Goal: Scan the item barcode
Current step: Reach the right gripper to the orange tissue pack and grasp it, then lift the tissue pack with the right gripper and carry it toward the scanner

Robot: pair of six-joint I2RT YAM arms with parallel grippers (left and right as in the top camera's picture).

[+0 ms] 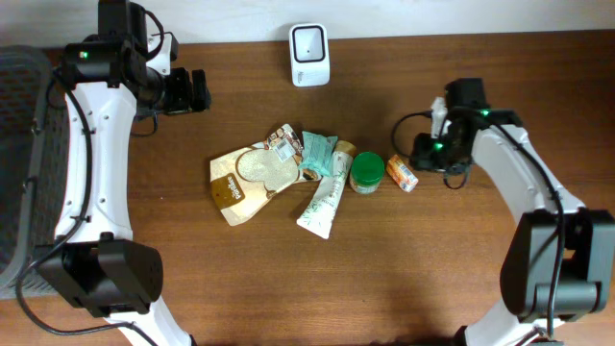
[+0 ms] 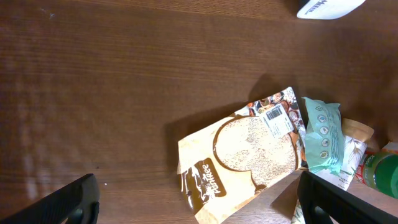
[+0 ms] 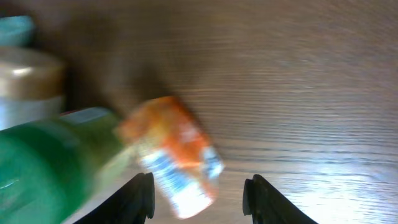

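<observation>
The small orange packet should be grabbed next by its sides with my right gripper, so that the packet's far end stays uncovered and its barcode can be scanned.
A small orange packet (image 1: 402, 173) lies on the brown table, just right of a green-lidded jar (image 1: 366, 172). My right gripper (image 1: 423, 154) sits right beside the packet. In the right wrist view the blurred orange packet (image 3: 174, 155) lies between the spread fingers of the right gripper (image 3: 199, 199), with a gap on its right side; the jaws are open. The white scanner (image 1: 309, 55) stands at the back centre. My left gripper (image 1: 197, 91) hovers at the back left, wide open and empty, high above a brown pouch (image 2: 249, 155).
A pile at the table's middle holds the brown pouch (image 1: 248, 178), a teal packet (image 1: 317, 154) and a white-green tube (image 1: 322, 204). A grey mesh basket (image 1: 19, 144) stands off the left edge. The scanner (image 2: 326, 7) shows at the left wrist view's top right.
</observation>
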